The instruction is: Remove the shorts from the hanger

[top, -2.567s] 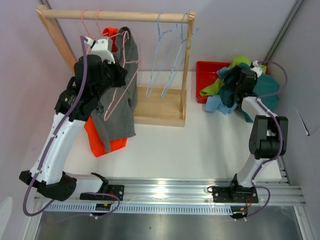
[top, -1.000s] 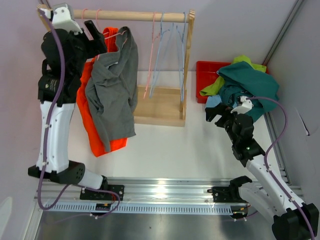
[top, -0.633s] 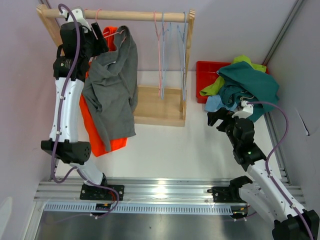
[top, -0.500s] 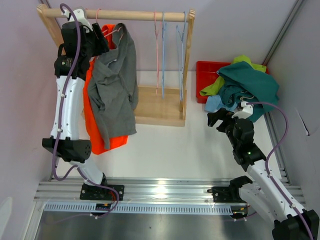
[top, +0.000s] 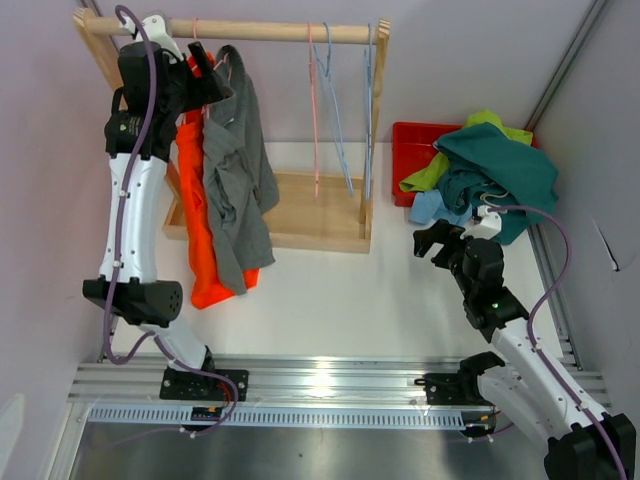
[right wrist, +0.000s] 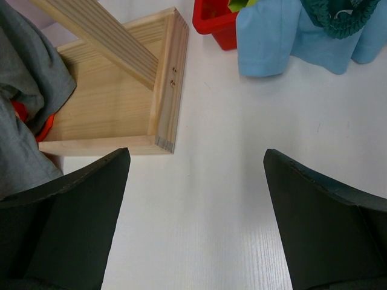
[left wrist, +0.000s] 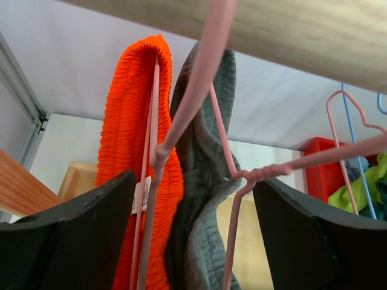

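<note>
My left gripper needs to shift about 3 cm to the right and about 2 cm outward, toward the grey shorts' hanger neck (left wrist: 247,176), before closing on the grey shorts' hanger: its fingers also span the orange shorts' hanger (left wrist: 160,157).
Orange shorts (top: 203,225) and grey shorts (top: 238,175) hang on pink hangers at the left end of the wooden rod (top: 270,32). My left gripper (top: 208,78) is up at their waistbands. In the left wrist view its jaws stand open (left wrist: 193,241), with the orange waistband (left wrist: 130,121), the grey waistband (left wrist: 202,181) and pink hanger wire (left wrist: 233,175) between them. Teal shorts (top: 505,165), lime green shorts (top: 425,172) and light blue shorts (top: 428,208) lie piled on the red tray (top: 408,140). My right gripper (top: 432,243) is open and empty over the table (right wrist: 196,229), near the light blue shorts (right wrist: 284,42).
An empty pink hanger (top: 316,100) and two empty blue hangers (top: 345,110) hang on the right half of the rod. The rack's wooden base (top: 310,215) sits under them, its corner (right wrist: 163,121) close to my right gripper. A wall runs behind the rack.
My left arm shifted toward the left end of the rod to the hung shorts. The orange and grey shorts swung in and now hang straighter. The empty hangers swayed. My right arm moved from the red tray to over the table.
</note>
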Controlling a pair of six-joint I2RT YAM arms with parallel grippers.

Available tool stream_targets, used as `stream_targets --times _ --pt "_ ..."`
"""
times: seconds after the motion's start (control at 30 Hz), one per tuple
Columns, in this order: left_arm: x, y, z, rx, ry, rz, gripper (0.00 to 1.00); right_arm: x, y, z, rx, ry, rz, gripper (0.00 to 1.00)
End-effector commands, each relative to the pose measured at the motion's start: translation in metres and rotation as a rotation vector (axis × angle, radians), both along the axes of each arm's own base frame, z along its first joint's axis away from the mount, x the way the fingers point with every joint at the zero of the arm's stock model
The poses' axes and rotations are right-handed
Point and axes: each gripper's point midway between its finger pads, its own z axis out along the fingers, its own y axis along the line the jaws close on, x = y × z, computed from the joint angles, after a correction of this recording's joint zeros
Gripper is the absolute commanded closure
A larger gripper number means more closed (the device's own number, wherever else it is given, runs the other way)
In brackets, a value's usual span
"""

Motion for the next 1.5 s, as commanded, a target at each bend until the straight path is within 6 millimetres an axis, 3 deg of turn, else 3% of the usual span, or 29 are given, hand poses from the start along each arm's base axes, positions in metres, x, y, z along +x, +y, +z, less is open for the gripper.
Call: stream_targets --times 0.0,0.23,0.47,0.73,1.2,1.47 --pt "-0.035 0.008 0.06 -0.013 -0.144 0.023 0.13 0.002 0.002 0.007 0.008 -0.031 0.006 0.0" --pt "-0.058 0.014 0.077 -0.022 -0.18 0.047 0.15 0.001 0.005 0.004 0.016 -0.025 0.017 0.01" --pt "-0.071 0.003 0.084 -0.052 -0.204 -0.009 0.2 0.002 0.005 0.002 0.014 -0.021 0.014 0.01" --pt "-0.059 -0.013 0.065 -0.082 -0.159 -0.084 0.24 0.002 0.006 -0.003 0.012 -0.013 0.015 0.01" --pt "-0.024 -0.023 0.033 -0.088 -0.099 -0.104 0.28 0.001 0.002 -0.014 -0.007 0.002 0.006 0.01" --pt "-0.009 -0.026 0.026 -0.087 -0.092 -0.101 0.42 0.002 -0.001 -0.02 -0.006 0.01 -0.001 0.01"
